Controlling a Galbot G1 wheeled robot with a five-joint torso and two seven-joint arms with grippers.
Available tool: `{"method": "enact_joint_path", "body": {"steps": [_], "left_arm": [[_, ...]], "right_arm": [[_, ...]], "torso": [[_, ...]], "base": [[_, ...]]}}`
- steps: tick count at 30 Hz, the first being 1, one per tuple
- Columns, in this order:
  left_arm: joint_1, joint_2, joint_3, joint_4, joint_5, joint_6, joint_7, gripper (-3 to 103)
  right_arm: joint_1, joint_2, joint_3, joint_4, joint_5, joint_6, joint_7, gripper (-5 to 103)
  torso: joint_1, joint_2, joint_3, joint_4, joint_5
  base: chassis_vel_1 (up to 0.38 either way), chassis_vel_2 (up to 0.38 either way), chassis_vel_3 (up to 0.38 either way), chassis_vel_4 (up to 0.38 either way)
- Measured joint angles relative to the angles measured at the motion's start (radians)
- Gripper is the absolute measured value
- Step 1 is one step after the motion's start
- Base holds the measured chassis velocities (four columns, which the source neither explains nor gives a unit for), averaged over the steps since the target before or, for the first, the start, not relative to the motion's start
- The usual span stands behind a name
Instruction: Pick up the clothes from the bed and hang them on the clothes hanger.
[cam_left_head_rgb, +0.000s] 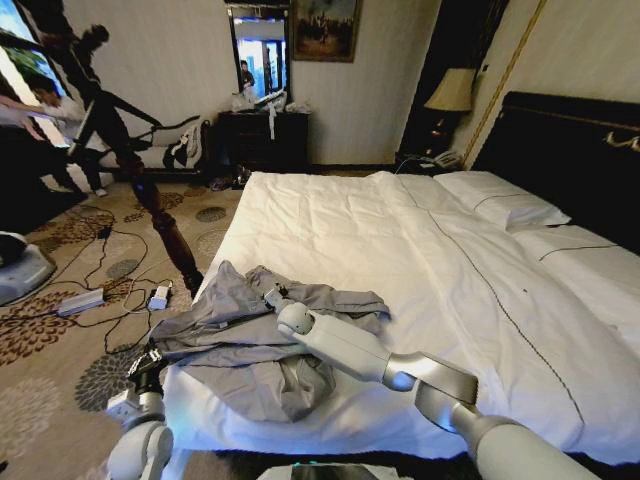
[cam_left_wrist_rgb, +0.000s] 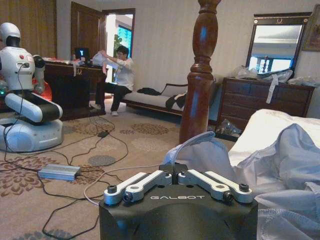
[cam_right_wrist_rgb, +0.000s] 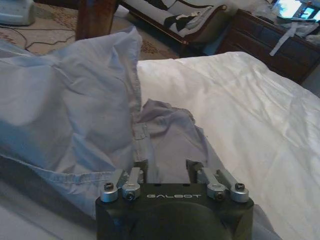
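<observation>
The robot's right gripper needs to pick up the shirt (cam_left_head_rgb: 240, 340) from the bed for hanging, so it should grab the shirt by its upper corner (cam_left_head_rgb: 274, 292) next.
The clothes, a grey-blue shirt (cam_left_head_rgb: 240, 340), lie crumpled on the near-left corner of the bed (cam_left_head_rgb: 400, 250), partly hanging over its edge. My right gripper (cam_left_head_rgb: 272, 297) reaches across the shirt's middle. In the right wrist view the right gripper (cam_right_wrist_rgb: 166, 167) is open, its fingers set down on the shirt (cam_right_wrist_rgb: 65, 115) with a fold of fabric between them and the white duvet (cam_right_wrist_rgb: 240, 100) beyond. My left gripper (cam_left_head_rgb: 140, 375) hangs low beside the bed corner. Seen from the left wrist, the left gripper (cam_left_wrist_rgb: 173, 169) is shut on the edge of the shirt (cam_left_wrist_rgb: 290, 155). The clothes hanger is out of view.
A dark wooden coat stand (cam_left_head_rgb: 165, 235) rises from the carpet just left of the bed, close to my left arm. Cables and a power box (cam_left_head_rgb: 80, 300) lie on the patterned carpet. Another white robot (cam_left_wrist_rgb: 25, 90) stands farther off. A dark dresser (cam_left_head_rgb: 265, 140) lines the far wall.
</observation>
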Motion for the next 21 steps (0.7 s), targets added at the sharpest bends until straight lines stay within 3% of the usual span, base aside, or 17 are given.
{"method": "enact_joint_path", "body": {"steps": [4,5,7,9,11,14,16,20,21], "left_arm": [[0.002,-0.002,0.0,0.0,0.002,0.001,0.0,0],[0.002,-0.003,-0.001,0.0,0.002,0.001,0.0,0],[0.002,-0.003,-0.001,0.0,0.002,0.001,0.0,0],[0.003,-0.004,-0.002,0.001,0.003,0.001,0.0,0],[0.003,-0.005,-0.002,0.003,0.004,0.001,-0.001,0],[0.002,-0.008,-0.002,0.007,0.007,0.001,-0.001,0],[0.002,-0.009,-0.001,0.007,0.007,0.001,-0.001,0],[-0.002,-0.01,0.0,0.01,0.008,0.001,-0.001,0],[-0.002,-0.01,0.0,0.01,0.008,0.001,-0.001,0]], "right_arm": [[0.002,0.0,-0.003,-0.002,0.0,0.006,-0.014,34],[0.003,-0.001,-0.003,-0.002,0.0,0.009,-0.018,24],[0.003,-0.001,-0.003,-0.002,0.0,0.01,-0.019,24],[0.0,-0.002,-0.002,-0.002,0.001,0.011,-0.023,10],[-0.004,-0.003,-0.002,-0.002,0.002,0.012,-0.026,11],[-0.013,-0.004,-0.002,-0.002,0.002,0.017,-0.034,27],[-0.015,-0.005,-0.001,-0.001,0.002,0.018,-0.035,27],[-0.019,-0.005,0.0,-0.007,0.001,0.03,-0.045,48],[-0.019,-0.005,0.001,-0.008,0.0,0.031,-0.046,48]], "torso": [[0.0,0.0,0.0,0.0,0.0],[0.0,0.0,0.0,0.0,0.0],[0.0,0.0,0.0,0.0,0.0],[0.0,0.0,0.0,0.0,0.0],[0.0,0.0,0.0,0.0,0.0],[0.0,0.0,0.0,0.0,0.0],[0.0,0.0,0.0,0.0,0.0],[0.0,0.0,0.0,0.0,0.0],[0.0,0.0,0.0,0.0,0.0]], "base": [[0.0,0.0,0.0,0.0],[0.0,0.0,0.0,0.0],[0.0,0.0,0.0,0.0],[0.0,0.0,0.0,0.0],[0.0,0.0,0.0,0.0],[0.0,0.0,0.0,0.0],[0.0,0.0,0.0,0.0],[0.0,0.0,0.0,0.0],[0.0,0.0,0.0,0.0]]}}
